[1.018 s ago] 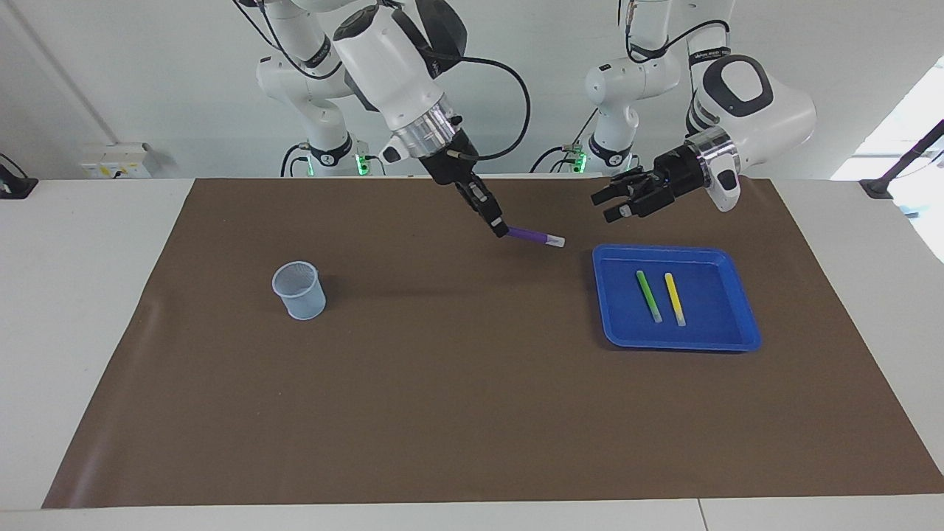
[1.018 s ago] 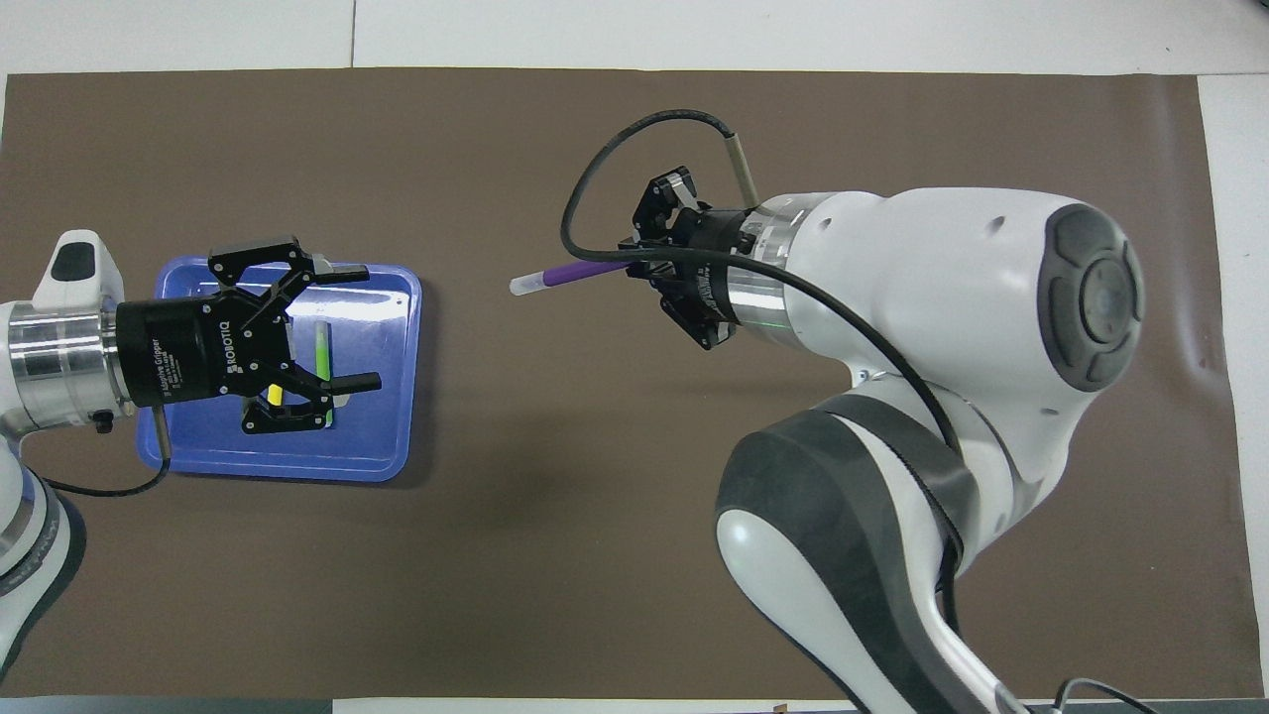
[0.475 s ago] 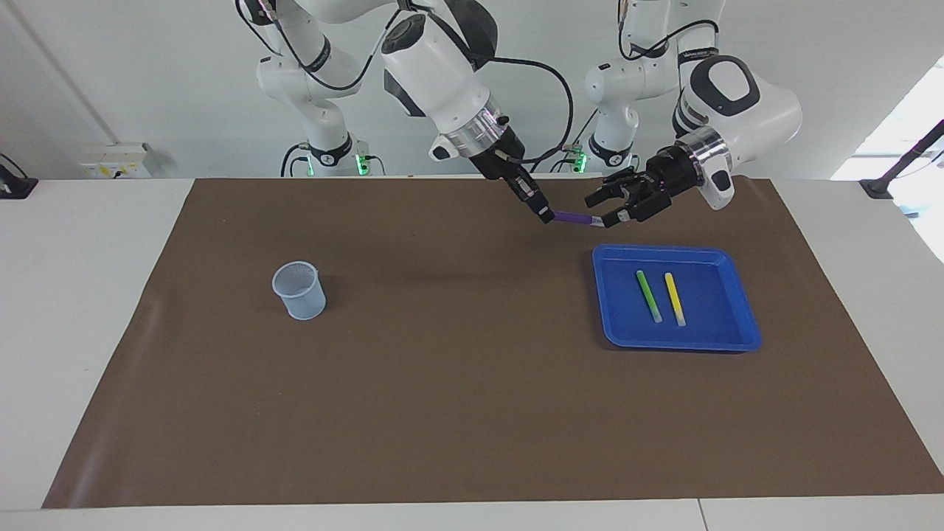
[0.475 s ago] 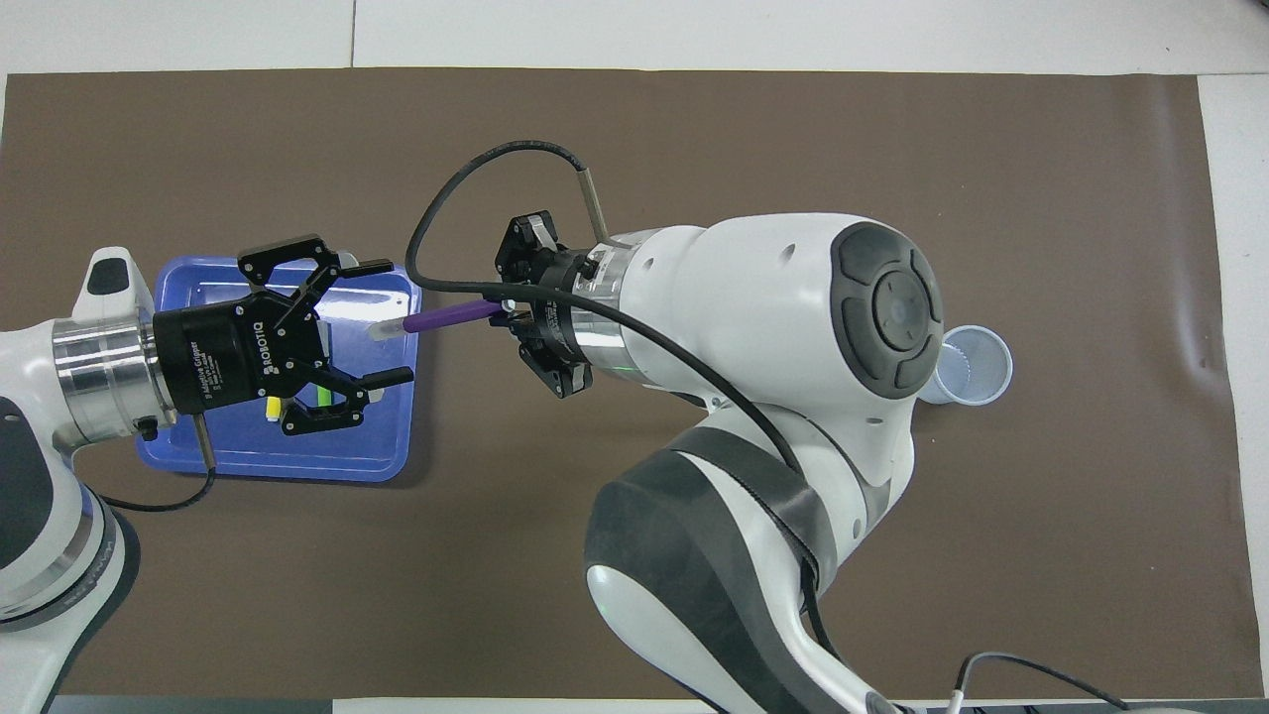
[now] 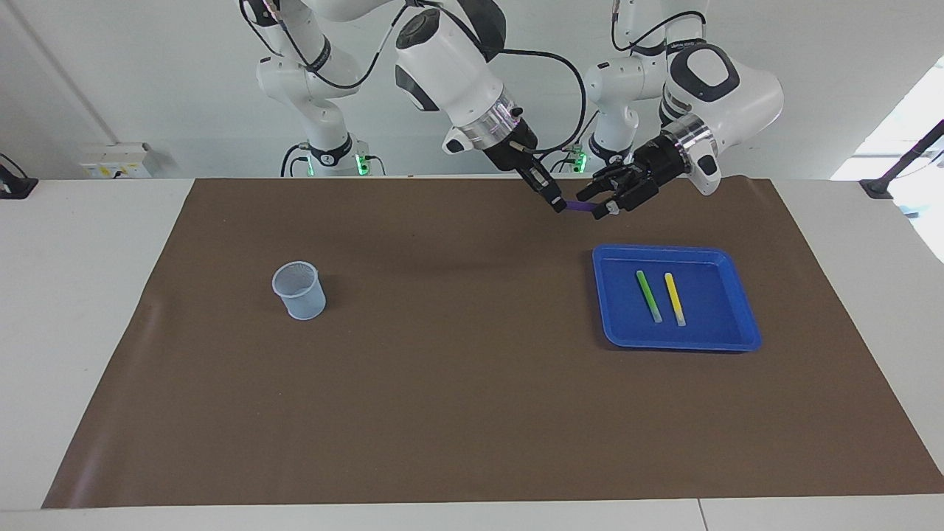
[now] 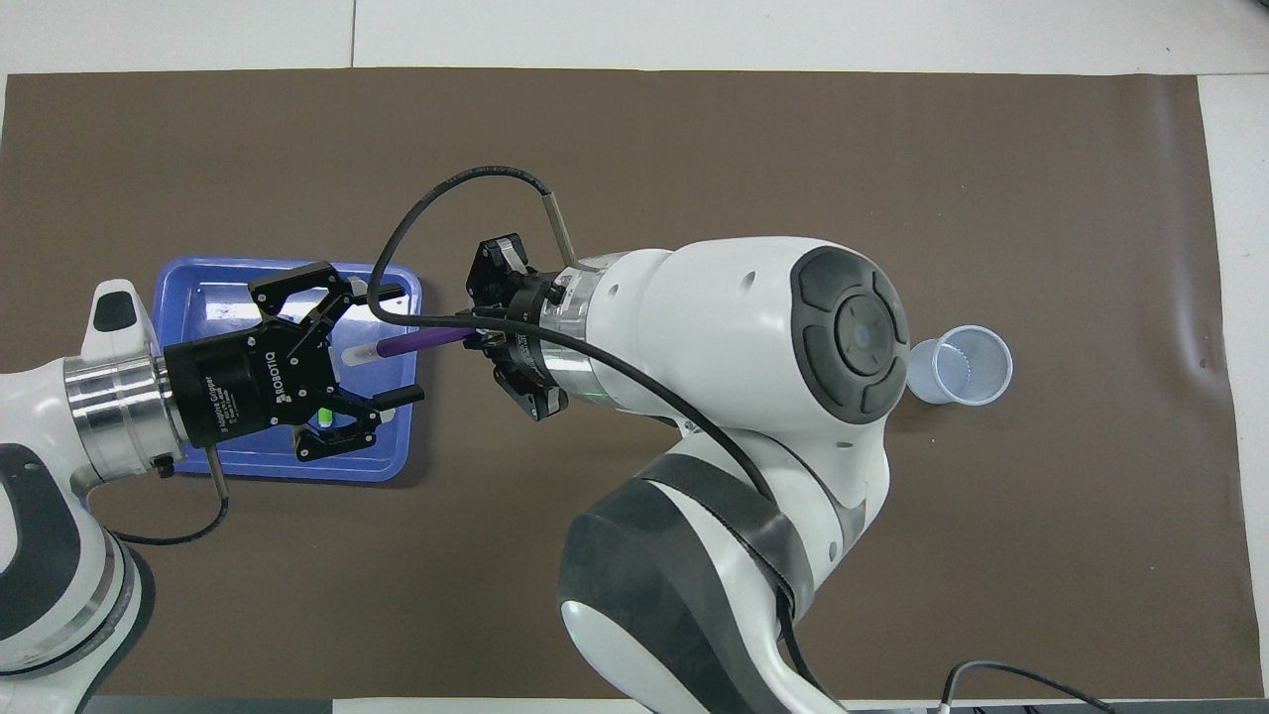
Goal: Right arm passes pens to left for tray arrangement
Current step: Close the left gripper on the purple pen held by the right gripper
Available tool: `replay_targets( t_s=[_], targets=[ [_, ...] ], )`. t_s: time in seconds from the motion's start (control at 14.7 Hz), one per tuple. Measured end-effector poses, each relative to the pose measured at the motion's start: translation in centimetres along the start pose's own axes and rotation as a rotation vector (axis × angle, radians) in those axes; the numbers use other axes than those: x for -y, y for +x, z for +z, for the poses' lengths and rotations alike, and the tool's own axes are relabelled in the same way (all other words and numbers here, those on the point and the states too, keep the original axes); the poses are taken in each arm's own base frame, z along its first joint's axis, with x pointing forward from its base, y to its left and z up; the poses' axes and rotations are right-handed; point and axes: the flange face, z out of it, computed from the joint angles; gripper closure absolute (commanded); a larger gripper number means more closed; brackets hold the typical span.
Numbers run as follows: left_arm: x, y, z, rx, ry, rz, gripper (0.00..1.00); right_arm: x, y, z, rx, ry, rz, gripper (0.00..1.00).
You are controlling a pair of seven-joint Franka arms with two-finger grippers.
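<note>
I need to grab the pen by its free pale end (image 6: 363, 353) with my left gripper, because my right gripper's fingers wrap the far end of the purple pen (image 6: 426, 341).
My right gripper (image 5: 560, 205) is shut on the purple pen (image 5: 579, 208) and holds it level in the air, over the mat beside the blue tray (image 5: 675, 249). The pen's pale end points at my left gripper (image 5: 601, 200), which is open. In the overhead view the pale end lies between the left gripper's (image 6: 392, 345) spread fingers, over the tray's (image 6: 198, 288) edge, with the purple pen (image 6: 426, 341) running back to the right gripper (image 6: 478, 337). The green pen (image 5: 649, 295) and yellow pen (image 5: 675, 299) lie side by side in the tray.
A pale mesh cup (image 5: 299, 290) stands on the brown mat toward the right arm's end, also in the overhead view (image 6: 962, 365). The green-lit bases (image 5: 324, 147) at the robots' edge of the table belong to my own two arms.
The right gripper carried the purple pen toward the left arm's end. The left gripper came to meet it, and the pen's pale end now sits between its open fingers.
</note>
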Motion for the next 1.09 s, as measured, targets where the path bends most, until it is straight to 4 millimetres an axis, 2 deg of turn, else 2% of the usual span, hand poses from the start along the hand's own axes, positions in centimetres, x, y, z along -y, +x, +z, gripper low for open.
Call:
replay_targets(
  t_s=[0.2,0.34,0.54,0.61,1.09],
  targets=[
    [-0.03,0.24,-0.30,-0.004,-0.006,-0.002,0.20,0.00,0.00,0.00,0.000,0.000,0.000,1.00],
    [-0.01,0.23,-0.27,-0.004,-0.005,-0.001,0.42,0.00,0.00,0.00,0.000,0.000,0.000,1.00],
    [0.04,0.25,-0.25,-0.004,-0.004,-0.002,0.92,0.01,0.02,0.00,-0.009,0.002,-0.009,1.00],
    [0.06,0.26,-0.25,-0.004,-0.003,-0.002,1.00,0.01,0.03,0.01,-0.012,0.002,-0.012,1.00],
    [0.09,0.30,-0.36,0.000,-0.010,-0.015,1.00,0.05,0.05,0.00,-0.017,0.001,-0.004,1.00]
  ],
)
